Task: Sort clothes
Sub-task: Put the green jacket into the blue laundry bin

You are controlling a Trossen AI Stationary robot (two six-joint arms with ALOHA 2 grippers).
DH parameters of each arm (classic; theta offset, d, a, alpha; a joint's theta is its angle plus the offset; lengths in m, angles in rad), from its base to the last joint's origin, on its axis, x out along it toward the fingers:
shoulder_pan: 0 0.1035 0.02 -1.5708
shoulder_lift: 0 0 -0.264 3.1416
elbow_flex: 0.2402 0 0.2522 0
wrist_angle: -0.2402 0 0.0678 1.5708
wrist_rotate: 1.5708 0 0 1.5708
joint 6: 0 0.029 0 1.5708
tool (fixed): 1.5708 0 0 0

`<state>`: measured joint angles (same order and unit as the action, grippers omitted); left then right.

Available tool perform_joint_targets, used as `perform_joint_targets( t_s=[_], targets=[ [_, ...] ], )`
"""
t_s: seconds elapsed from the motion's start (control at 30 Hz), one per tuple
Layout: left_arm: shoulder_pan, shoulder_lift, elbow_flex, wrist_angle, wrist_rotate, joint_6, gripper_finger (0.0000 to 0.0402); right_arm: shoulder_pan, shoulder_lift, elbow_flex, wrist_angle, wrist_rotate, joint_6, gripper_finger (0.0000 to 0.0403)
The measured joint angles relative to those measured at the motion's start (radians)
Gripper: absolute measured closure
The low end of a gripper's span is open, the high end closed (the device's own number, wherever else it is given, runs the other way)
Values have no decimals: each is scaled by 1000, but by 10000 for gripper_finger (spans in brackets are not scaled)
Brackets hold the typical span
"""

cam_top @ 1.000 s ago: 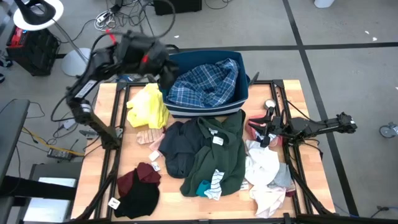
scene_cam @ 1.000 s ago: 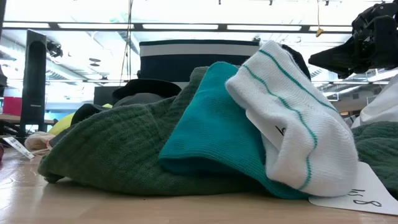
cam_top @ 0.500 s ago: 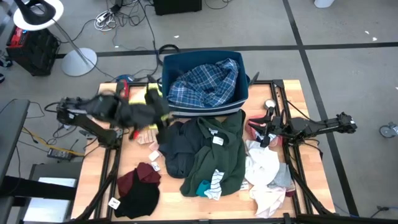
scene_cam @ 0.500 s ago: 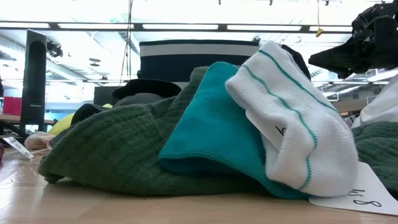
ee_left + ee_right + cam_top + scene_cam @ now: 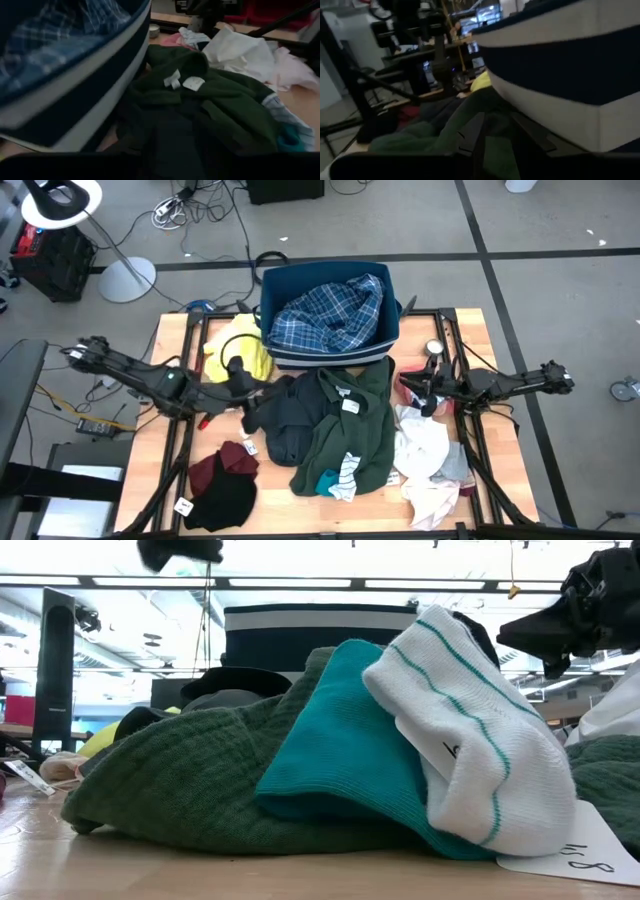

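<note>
The dark green garment needs to go into the navy bin, so my right gripper will grab it by its collar next.
My left gripper is well above the table's left half, between the yellow garment and a dark navy garment. It touches neither. The blue plaid garment lies in the navy bin. The dark green garment lies spread on the middle of the table, with the teal and striped socks on its near edge. Maroon and black garments lie near left. White, grey and pink garments lie near right. My right gripper waits at the right.
The bin stands at the table's far middle and fills one side of the left wrist view. Paper tags lie on the green garment. A red cloth lies under my right gripper. Bare wood shows at the near left and far right corners.
My left arm has swung down from above the bin's left side toward the table's left and near edges. It now reaches across the left half, its gripper well above the dark navy garment. It covers the pale pink piece that showed below the yellow garment.
</note>
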<state>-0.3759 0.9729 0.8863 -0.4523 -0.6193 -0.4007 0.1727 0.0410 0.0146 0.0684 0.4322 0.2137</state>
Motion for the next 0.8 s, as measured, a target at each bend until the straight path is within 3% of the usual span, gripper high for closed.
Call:
perform_joint_targets(
  t_s=[0.17, 0.4, 0.63, 0.8],
  targets=[
    [1, -175, -214, 140, 3, 7, 293, 4, 78, 56, -37, -16, -14, 312],
    [1, -320, -415, 240, 1, -27, 302, 4, 354, 243, -156, 23, -32, 312],
    [2, -339, -485, 269, -24, -45, 303, 3, 655, 592, -494, 47, -34, 312],
    [2, -338, -486, 257, -24, -44, 303, 4, 794, 767, -626, 39, 0, 312]
  ],
)
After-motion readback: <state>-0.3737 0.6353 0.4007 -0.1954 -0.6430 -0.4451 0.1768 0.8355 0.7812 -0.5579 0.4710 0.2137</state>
